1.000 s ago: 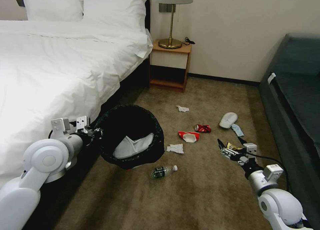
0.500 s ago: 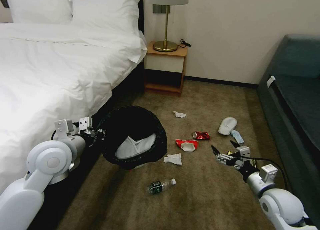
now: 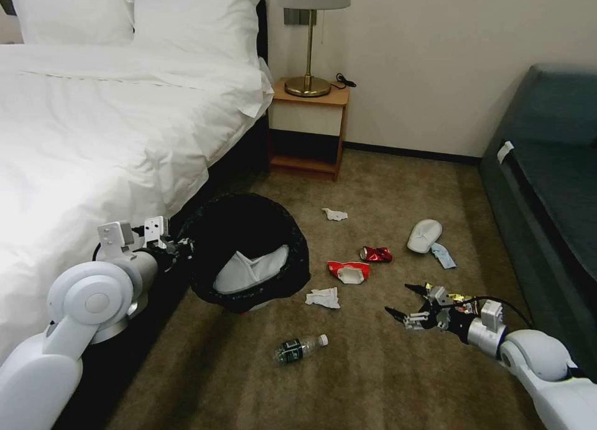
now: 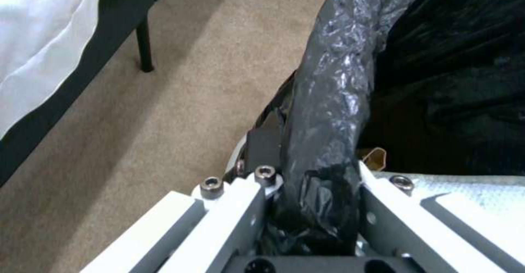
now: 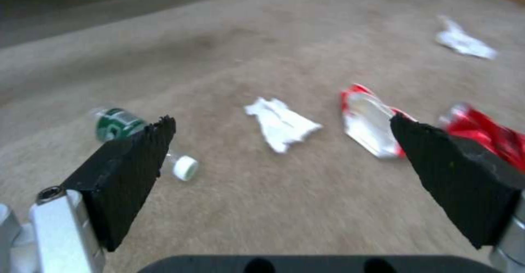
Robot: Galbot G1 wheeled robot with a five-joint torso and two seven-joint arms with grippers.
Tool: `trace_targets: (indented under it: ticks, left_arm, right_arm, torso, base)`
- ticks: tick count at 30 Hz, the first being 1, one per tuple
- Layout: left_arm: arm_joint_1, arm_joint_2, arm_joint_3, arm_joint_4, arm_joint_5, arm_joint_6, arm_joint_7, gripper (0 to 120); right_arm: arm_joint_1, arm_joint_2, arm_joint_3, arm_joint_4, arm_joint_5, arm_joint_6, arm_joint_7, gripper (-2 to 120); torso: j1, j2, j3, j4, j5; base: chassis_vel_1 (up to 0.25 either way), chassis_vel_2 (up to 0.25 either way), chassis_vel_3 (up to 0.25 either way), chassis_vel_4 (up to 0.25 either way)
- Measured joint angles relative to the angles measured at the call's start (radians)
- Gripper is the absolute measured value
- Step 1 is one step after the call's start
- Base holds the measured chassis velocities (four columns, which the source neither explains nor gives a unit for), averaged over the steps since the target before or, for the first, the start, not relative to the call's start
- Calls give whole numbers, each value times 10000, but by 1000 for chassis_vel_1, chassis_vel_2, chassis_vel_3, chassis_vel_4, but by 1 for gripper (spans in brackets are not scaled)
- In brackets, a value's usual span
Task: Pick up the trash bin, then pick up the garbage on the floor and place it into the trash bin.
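Note:
My right gripper grabs the green-labelled bottle by its end with the cap next, to drop the bottle into the trash bin.
The trash bin, lined with a black bag and holding a white slipper-like item, hangs tilted beside the bed. My left gripper is shut on its rim, and the bag is pinched between the jaws. My right gripper is open and low over the carpet, with a gold wrapper beside its wrist. Garbage lies ahead of it: a white tissue, a green-labelled bottle, a red-white wrapper and a crushed red can.
Farther off lie another tissue, a white slipper and a pale blue scrap. The bed borders the left, a dark sofa the right, and a nightstand with a lamp stands at the wall.
The camera view shifted slightly. My right gripper has dropped lower and reached left toward the tissue, staying open. The left gripper still holds the bin in about the same place.

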Motion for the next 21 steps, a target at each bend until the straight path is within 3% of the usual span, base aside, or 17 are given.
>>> trace_targets:
  ticks: [2, 5, 10, 14, 21]
  left_arm:
    - [80, -10, -64, -83, -49, 0, -79, 3]
    - [76, 5, -66, -89, -63, 0, -86, 3]
    - [-44, 113, -54, -116, -130, 0, -86, 3]
    - [-39, 122, -58, -170, -132, 0, -85, 3]
    - [146, 70, -189, -382, -116, 0, -64, 3]
  right_arm:
    - [1082, 318, -831, -1033, -210, 416, -821, 100]
    - [1503, 474, -1204, -1488, -317, 548, -1063, 100]
    - [3332, 1340, -2460, -3490, -1381, 1245, -2100, 100]
    - [3982, 1742, -2840, -4100, -1793, 1495, -2426, 100]
    - [5066, 3225, -3642, -5524, -2881, 1860, -3067, 100]
  torso:
    - [0, 0, 0, 6, -1]
    - [1, 0, 1, 6, 0]
    - [0, 0, 1, 2, 0]
    - [1, 0, 1, 4, -5]
    - [1, 0, 1, 4, 0]
  base:
    - [0, 0, 0, 0]
    - [0, 0, 0, 0]
    - [0, 0, 0, 0]
    - [0, 0, 0, 0]
    - [0, 0, 0, 0]
